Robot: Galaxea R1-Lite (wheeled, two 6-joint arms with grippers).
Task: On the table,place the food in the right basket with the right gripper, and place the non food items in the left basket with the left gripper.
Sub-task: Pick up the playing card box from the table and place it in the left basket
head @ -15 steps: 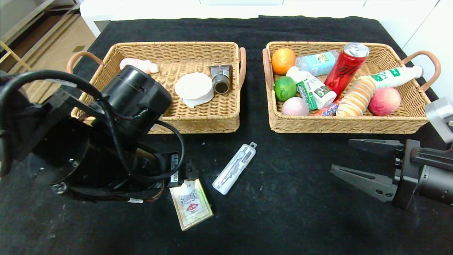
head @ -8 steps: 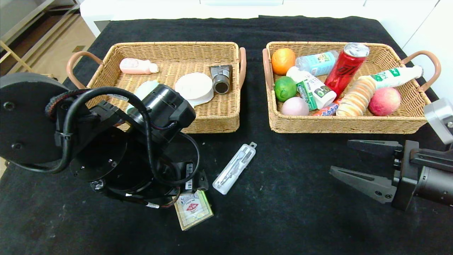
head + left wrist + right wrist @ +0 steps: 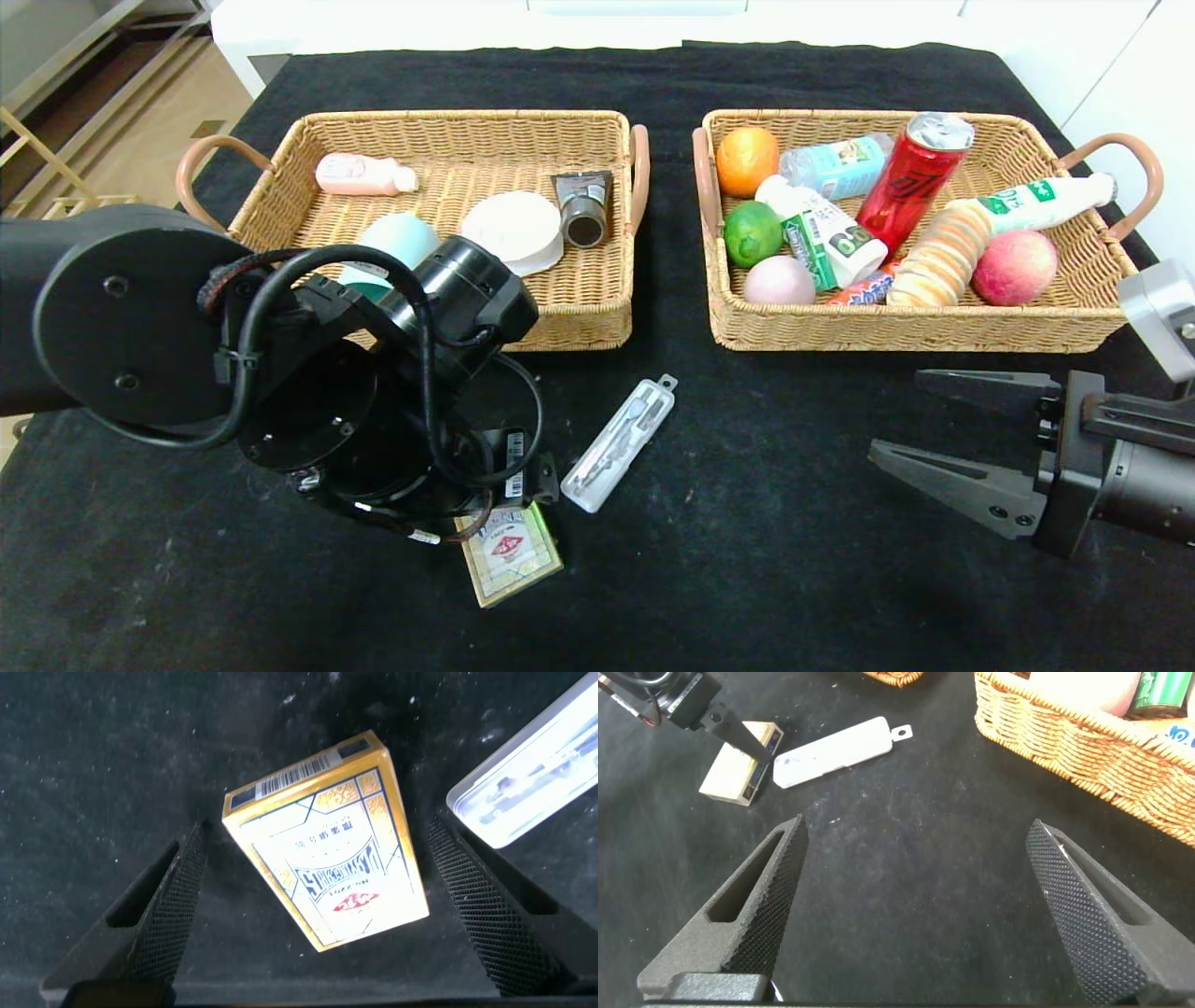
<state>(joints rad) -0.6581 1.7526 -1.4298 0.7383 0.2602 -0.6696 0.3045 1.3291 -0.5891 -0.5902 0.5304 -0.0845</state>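
My left gripper has its fingers reaching down on either side of the card box. It should close now. Closing now would hold the box.
A gold and white card box (image 3: 512, 557) lies flat on the black table, near the front and left of centre. My left gripper (image 3: 318, 826) hangs open just above it, one finger on each side of the card box (image 3: 327, 849), neither touching it. In the head view the left arm hides those fingers. A clear plastic case (image 3: 618, 443) with a small tool inside lies just right of the box. My right gripper (image 3: 898, 413) hovers open and empty over bare table in front of the right basket (image 3: 887, 329). The left basket (image 3: 579, 327) stands behind the left arm.
The left basket holds a pink bottle (image 3: 359, 174), a teal cup (image 3: 392, 238), a white round lid (image 3: 512, 229) and a grey tube (image 3: 583, 205). The right basket is packed with fruit, bottles, a red can (image 3: 910, 177) and biscuits. Black table stretches between the grippers.
My left arm has moved, bringing its gripper down over the card box and uncovering the teal cup. The right gripper has barely moved.
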